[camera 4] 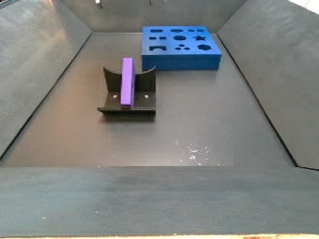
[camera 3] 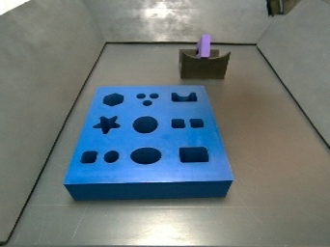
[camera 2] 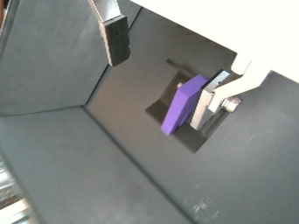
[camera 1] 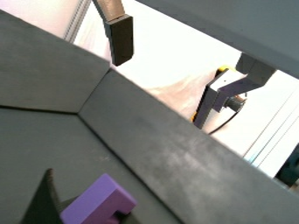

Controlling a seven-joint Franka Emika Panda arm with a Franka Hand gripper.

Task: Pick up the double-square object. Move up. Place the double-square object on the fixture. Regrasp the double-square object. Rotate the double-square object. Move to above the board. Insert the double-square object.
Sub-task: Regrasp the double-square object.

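Next, my gripper grabs the double-square object's end protruding from the fixture, to rotate the object for insertion.
The lavender double-square object point(camera 3: 204, 45) point(camera 4: 126, 82) stands on edge in the notch of the dark fixture point(camera 3: 204, 66) point(camera 4: 125, 107), near the back wall and apart from the blue board point(camera 3: 152, 140) point(camera 4: 181, 47). My gripper point(camera 1: 176, 66) point(camera 2: 163, 68) is open, with nothing between its fingers. It hangs well above the fixture. In a wrist view the double-square object point(camera 2: 184, 107) shows far below, close beside one fingertip point(camera 2: 216, 94). In a side view only a corner of the gripper point(camera 3: 275, 5) shows, at the picture's upper edge.
Grey walls enclose the dark floor point(camera 3: 277, 145) on all sides. The board lies flat toward one end of the floor, its shaped holes facing up.
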